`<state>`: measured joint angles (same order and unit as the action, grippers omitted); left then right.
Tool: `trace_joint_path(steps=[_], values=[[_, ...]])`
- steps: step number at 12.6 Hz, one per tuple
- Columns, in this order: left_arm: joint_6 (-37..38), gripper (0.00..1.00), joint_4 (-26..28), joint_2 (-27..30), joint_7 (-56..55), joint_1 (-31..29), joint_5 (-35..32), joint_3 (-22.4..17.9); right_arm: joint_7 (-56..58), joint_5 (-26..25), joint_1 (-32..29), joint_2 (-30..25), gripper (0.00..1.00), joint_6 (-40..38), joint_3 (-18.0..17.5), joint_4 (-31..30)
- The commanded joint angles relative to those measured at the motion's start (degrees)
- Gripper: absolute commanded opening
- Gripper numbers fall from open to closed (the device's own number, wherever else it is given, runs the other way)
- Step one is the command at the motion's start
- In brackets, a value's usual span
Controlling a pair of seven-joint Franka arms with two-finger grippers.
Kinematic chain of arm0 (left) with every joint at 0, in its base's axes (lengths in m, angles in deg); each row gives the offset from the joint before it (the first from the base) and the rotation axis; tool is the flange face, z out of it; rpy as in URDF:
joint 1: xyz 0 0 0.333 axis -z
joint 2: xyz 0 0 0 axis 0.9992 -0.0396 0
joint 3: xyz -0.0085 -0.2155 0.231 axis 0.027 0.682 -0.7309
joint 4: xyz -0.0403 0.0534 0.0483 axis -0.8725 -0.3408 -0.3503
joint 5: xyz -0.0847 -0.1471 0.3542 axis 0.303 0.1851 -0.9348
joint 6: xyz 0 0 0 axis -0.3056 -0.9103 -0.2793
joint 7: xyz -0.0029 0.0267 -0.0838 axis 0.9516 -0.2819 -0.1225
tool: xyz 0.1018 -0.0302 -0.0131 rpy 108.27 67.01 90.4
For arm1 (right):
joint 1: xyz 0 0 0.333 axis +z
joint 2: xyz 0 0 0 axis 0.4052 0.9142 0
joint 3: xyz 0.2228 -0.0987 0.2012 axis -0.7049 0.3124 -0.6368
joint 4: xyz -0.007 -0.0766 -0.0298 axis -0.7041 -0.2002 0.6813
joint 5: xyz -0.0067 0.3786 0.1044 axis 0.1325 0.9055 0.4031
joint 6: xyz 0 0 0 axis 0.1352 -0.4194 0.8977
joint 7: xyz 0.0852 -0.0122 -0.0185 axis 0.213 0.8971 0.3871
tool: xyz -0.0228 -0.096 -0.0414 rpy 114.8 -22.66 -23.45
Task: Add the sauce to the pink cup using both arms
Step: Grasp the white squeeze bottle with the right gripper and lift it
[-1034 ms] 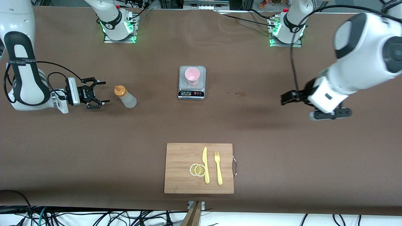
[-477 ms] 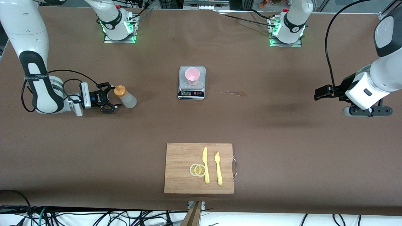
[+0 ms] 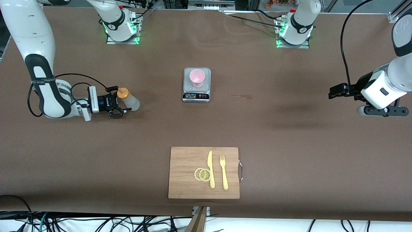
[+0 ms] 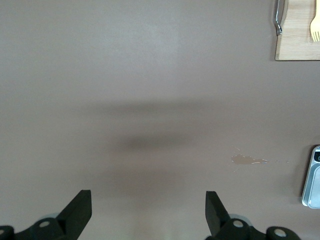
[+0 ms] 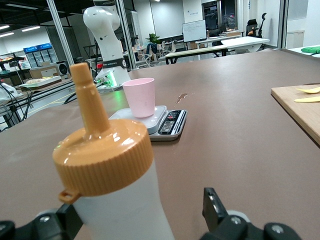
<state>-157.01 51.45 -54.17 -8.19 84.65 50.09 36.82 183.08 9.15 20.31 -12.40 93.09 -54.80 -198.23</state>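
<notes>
My right gripper should grab the sauce bottle by its whitish body (image 3: 131, 102) next, so the orange nozzle stays free to pour into the pink cup (image 3: 197, 78).
The sauce bottle (image 3: 131, 103), whitish with an orange nozzle cap (image 5: 102, 155), stands upright toward the right arm's end of the table. My right gripper (image 3: 119, 100) lies low and level with its open fingers on either side of the bottle (image 5: 125, 210). One finger (image 5: 212, 202) stands clear of the bottle; whether the other touches it is hidden. The pink cup (image 3: 197, 78) stands on a small scale (image 3: 196, 95), also seen past the bottle as the cup (image 5: 140, 97). My left gripper (image 3: 334, 91) hangs open over bare table (image 4: 147, 200), holding nothing.
A wooden cutting board (image 3: 186, 161) with lemon slices (image 3: 202, 174), a yellow knife (image 3: 210, 169) and a fork (image 3: 223, 170) lies near the front edge. A small spill (image 3: 243, 95) marks the cloth beside the scale.
My right gripper has slid toward the bottle until its open fingers flank it. The left arm has drawn back toward its own end of the table.
</notes>
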Motion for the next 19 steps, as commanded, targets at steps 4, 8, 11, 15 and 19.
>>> trace_joint_path(steps=[4,8,11,15,19], values=[[2.1,1.00,-0.1,0.2,1.4,-0.1,-1.1,0.8,4.1,3.8,1.0,2.3,0.48,-1.6,-0.2,0.6],[2.1,1.00,-0.3,0.2,1.4,0.0,-1.1,0.8,3.7,3.9,1.0,1.0,0.23,-2.3,-0.2,0.7],[2.0,1.00,-0.6,0.2,1.4,0.0,-0.9,0.9,-7.8,-3.8,2.8,-8.2,0.22,3.4,-0.2,0.3],[2.0,1.00,-1.5,-1.2,1.2,-0.7,0.7,0.4,-27.8,-13.8,10.6,-18.4,0.22,11.7,0.0,0.0],[2.1,1.00,-3.7,-2.0,0.7,-0.8,0.7,0.3,-51.8,-25.4,20.4,-26.9,0.23,16.5,0.0,-1.1]])
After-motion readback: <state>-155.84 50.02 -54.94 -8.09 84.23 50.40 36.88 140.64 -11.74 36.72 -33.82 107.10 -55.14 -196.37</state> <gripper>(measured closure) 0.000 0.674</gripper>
